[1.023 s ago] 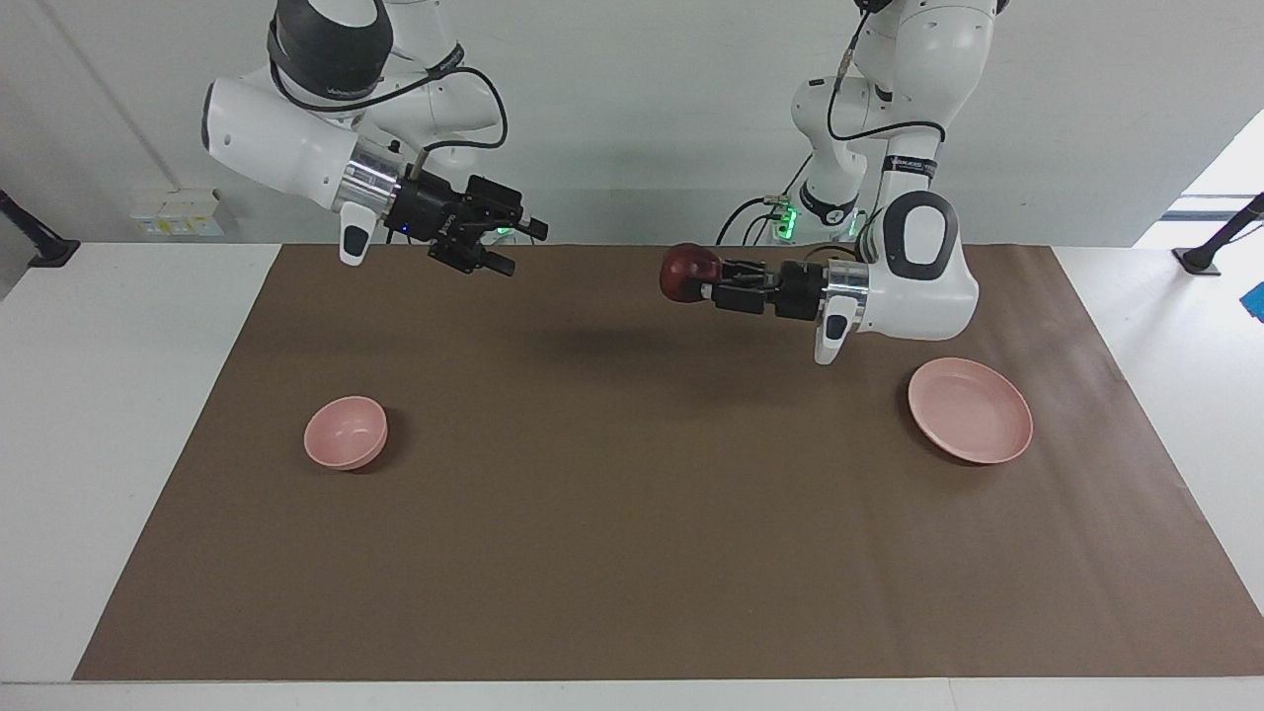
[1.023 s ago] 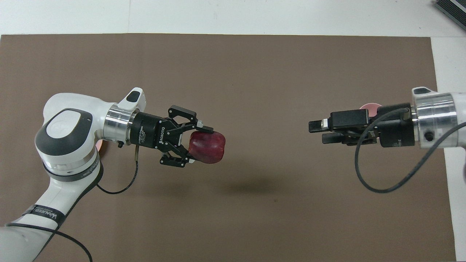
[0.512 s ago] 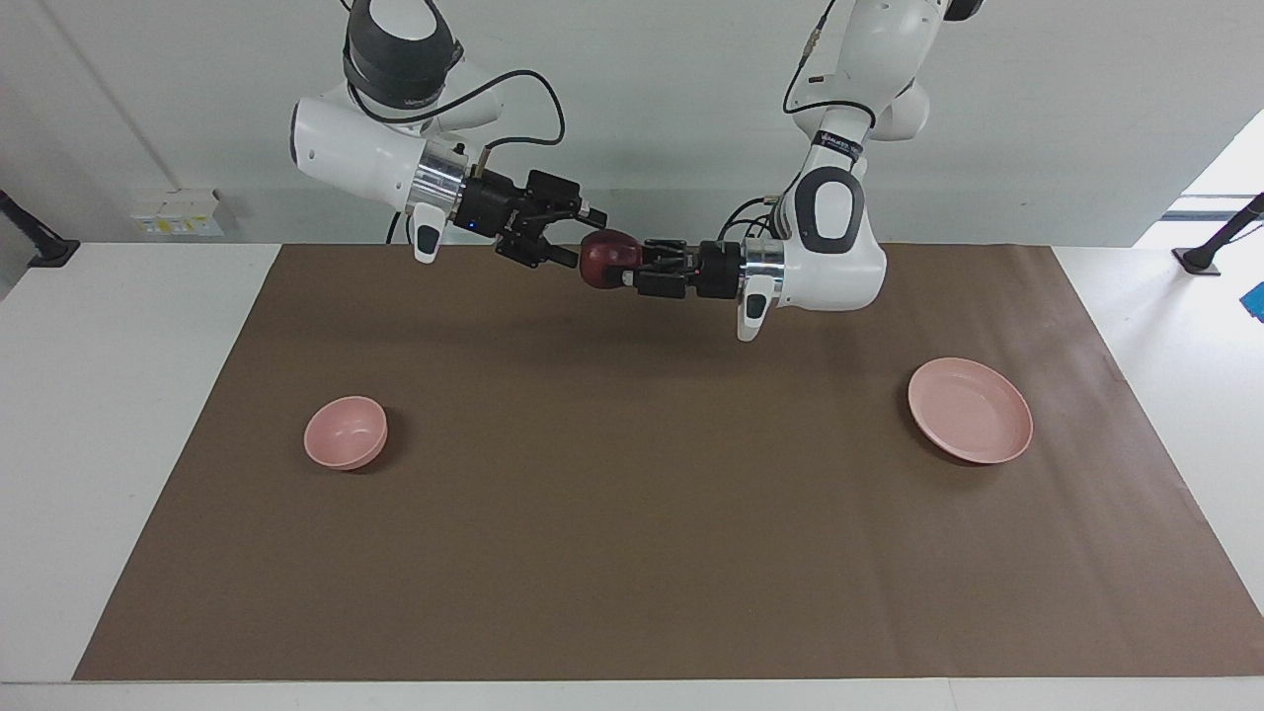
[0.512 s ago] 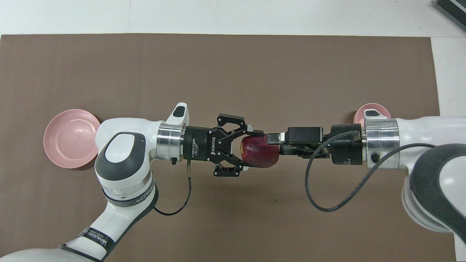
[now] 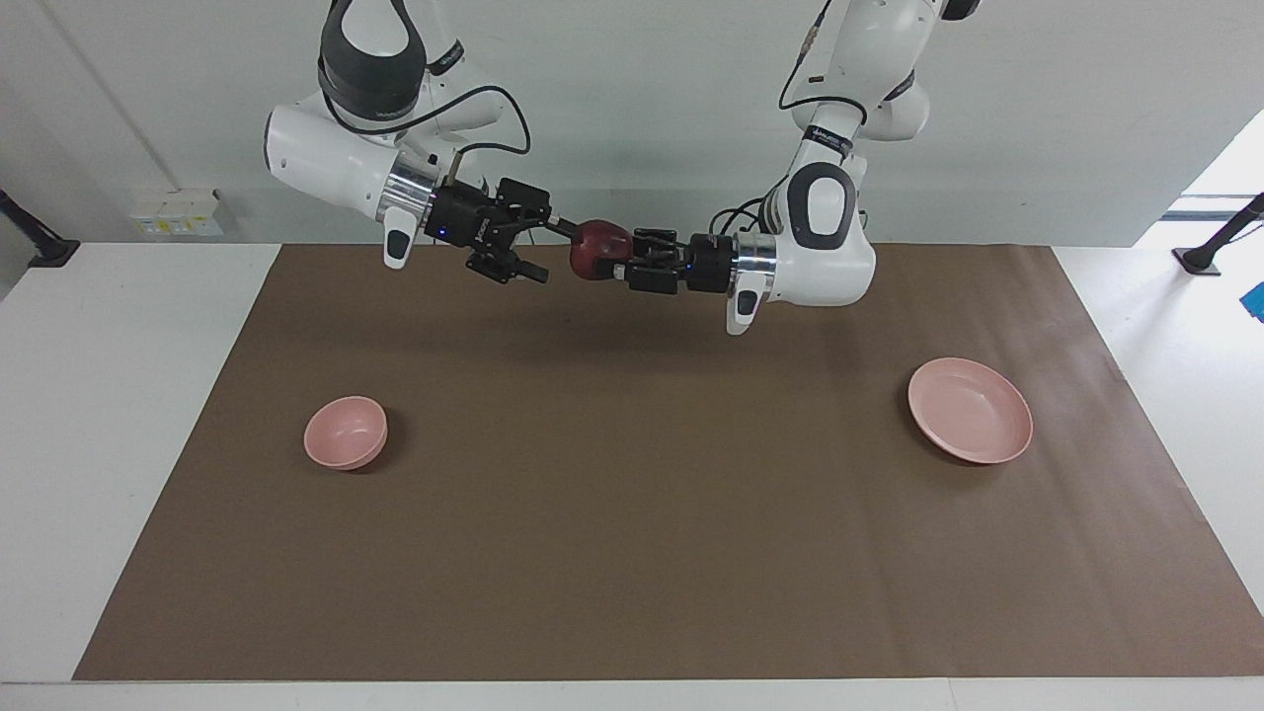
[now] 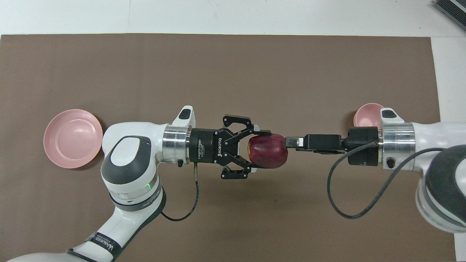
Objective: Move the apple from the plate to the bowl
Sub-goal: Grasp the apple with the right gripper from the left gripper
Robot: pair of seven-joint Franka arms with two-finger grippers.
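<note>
The dark red apple should go over to the pink bowl [image 6: 367, 114] next, so my right gripper needs to grab the apple by its free side [image 6: 283, 150].
The dark red apple [image 5: 595, 249] [image 6: 268, 151] hangs in the air over the middle of the mat, midway between the two arms. My left gripper [image 5: 610, 257] [image 6: 263, 150] is shut on it, level, with one finger on each side. My right gripper [image 5: 556, 254] [image 6: 291, 142] is open and faces it, its tips at the apple's free side. The pink plate [image 5: 971, 413] [image 6: 72, 138] lies bare at the left arm's end. The pink bowl [image 5: 345, 432] [image 6: 367, 114] stands at the right arm's end, partly covered by the right wrist in the overhead view.
A brown mat [image 5: 632, 513] [image 6: 225, 72] covers most of the white table [image 5: 118, 395]. Both arms stretch out above the middle of the mat. A black cable [image 6: 342, 196] loops off the right wrist.
My left gripper has carried the apple from beside the plate toward the middle. My right gripper has come in to meet it. In the last half second both shifted slightly toward the right arm's end.
</note>
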